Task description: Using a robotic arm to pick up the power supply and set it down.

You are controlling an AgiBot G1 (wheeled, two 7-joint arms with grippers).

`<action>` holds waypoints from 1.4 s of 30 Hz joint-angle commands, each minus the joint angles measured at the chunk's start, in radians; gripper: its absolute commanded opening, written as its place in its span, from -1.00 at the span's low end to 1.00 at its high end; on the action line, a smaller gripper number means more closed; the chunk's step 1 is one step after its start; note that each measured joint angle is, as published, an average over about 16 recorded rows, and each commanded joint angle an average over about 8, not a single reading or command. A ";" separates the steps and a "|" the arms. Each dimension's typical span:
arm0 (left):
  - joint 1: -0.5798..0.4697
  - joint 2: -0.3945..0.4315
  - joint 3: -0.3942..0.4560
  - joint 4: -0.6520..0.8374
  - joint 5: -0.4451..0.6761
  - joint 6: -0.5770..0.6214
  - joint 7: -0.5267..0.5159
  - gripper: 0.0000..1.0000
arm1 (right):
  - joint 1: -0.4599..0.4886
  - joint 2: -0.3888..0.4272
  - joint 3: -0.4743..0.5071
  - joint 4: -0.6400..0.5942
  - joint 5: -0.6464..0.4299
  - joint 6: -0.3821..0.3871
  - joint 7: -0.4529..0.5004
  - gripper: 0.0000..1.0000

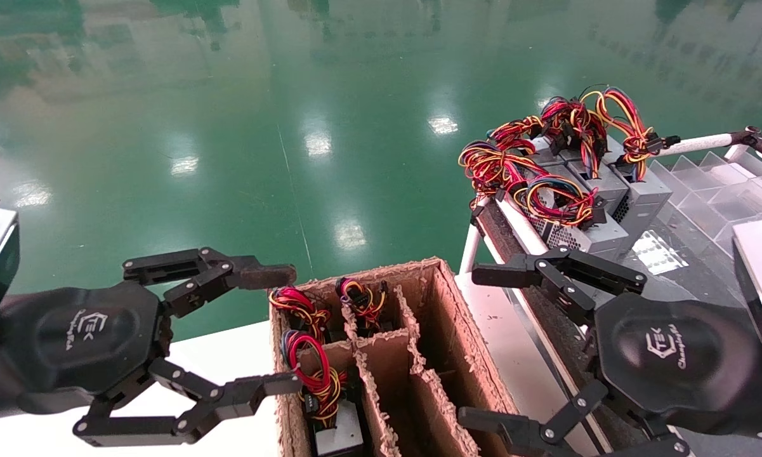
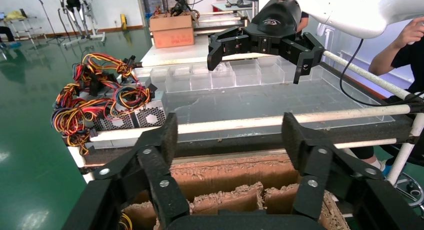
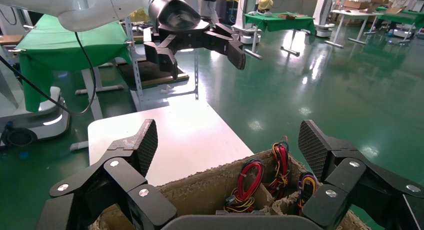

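The robot's right gripper should next grab the power supply by its red wire bundle [image 1: 315,358] [image 3: 248,182] to lift it out of the cardboard box.
The power supply, a grey box [image 1: 339,435] under a mostly red wire loop [image 1: 314,374], stands in the front-left compartment of the cardboard box [image 1: 447,304]. The right wrist view shows its red loop [image 3: 248,180] too. My right gripper [image 1: 479,346] hangs open beside the carton's right wall, nothing between its fingers. Seen from its own wrist, the right gripper [image 3: 227,145] faces across the carton's top. My left gripper [image 1: 282,330] is open at the carton's left wall, level with the wire bundles. Its upper finger [image 1: 263,276] has a brownish pad.
Two more wired units [image 1: 298,304] [image 1: 361,298] fill the carton's far compartments. Several grey power supplies with mostly red bundles [image 1: 584,190] [image 2: 125,115] lie on the grey-topped, white-railed rack [image 1: 685,266] at the right, beside clear plastic dividers [image 1: 723,184]. A white table [image 1: 228,355] lies under the left gripper.
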 commanded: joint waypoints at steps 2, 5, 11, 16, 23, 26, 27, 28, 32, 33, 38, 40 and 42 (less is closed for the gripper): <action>0.000 0.000 0.000 0.000 0.000 0.000 0.000 -1.00 | 0.000 0.000 0.000 0.000 0.000 0.000 0.000 1.00; 0.000 0.000 0.000 0.000 0.000 0.000 0.000 -1.00 | 0.000 0.000 0.000 0.000 0.000 0.000 0.000 1.00; 0.000 0.000 0.000 0.000 0.000 0.000 0.000 -1.00 | -0.005 -0.004 -0.010 -0.016 -0.016 0.010 0.006 1.00; 0.000 0.000 0.000 0.000 0.000 0.000 0.000 -1.00 | -0.008 -0.015 -0.034 -0.051 -0.065 0.039 0.019 1.00; 0.000 0.000 0.000 0.000 0.000 0.000 0.000 -1.00 | 0.035 -0.093 -0.115 -0.127 -0.210 0.123 0.071 1.00; 0.000 0.000 0.000 0.000 0.000 0.000 0.000 -1.00 | 0.077 -0.155 -0.161 -0.170 -0.284 0.156 0.098 1.00; 0.000 0.000 0.000 0.000 0.000 0.000 0.000 -1.00 | 0.092 -0.176 -0.176 -0.185 -0.309 0.166 0.105 1.00; 0.000 0.000 0.000 0.000 0.000 0.000 0.000 -1.00 | 0.107 -0.198 -0.191 -0.199 -0.334 0.177 0.110 1.00; 0.000 0.000 0.000 0.000 0.000 0.000 0.000 -1.00 | 0.155 -0.279 -0.240 -0.247 -0.413 0.215 0.124 1.00; 0.000 0.000 0.000 0.000 0.000 0.000 0.000 -1.00 | 0.163 -0.297 -0.249 -0.256 -0.428 0.223 0.126 1.00; 0.000 0.000 0.000 0.000 0.000 0.000 0.000 -0.23 | 0.188 -0.385 -0.288 -0.302 -0.478 0.257 0.137 1.00; 0.000 0.000 0.000 0.000 0.000 0.000 0.000 0.27 | 0.196 -0.423 -0.303 -0.329 -0.493 0.267 0.140 1.00; 0.000 0.000 0.000 0.000 0.000 0.000 0.000 0.77 | 0.204 -0.459 -0.315 -0.355 -0.504 0.275 0.137 1.00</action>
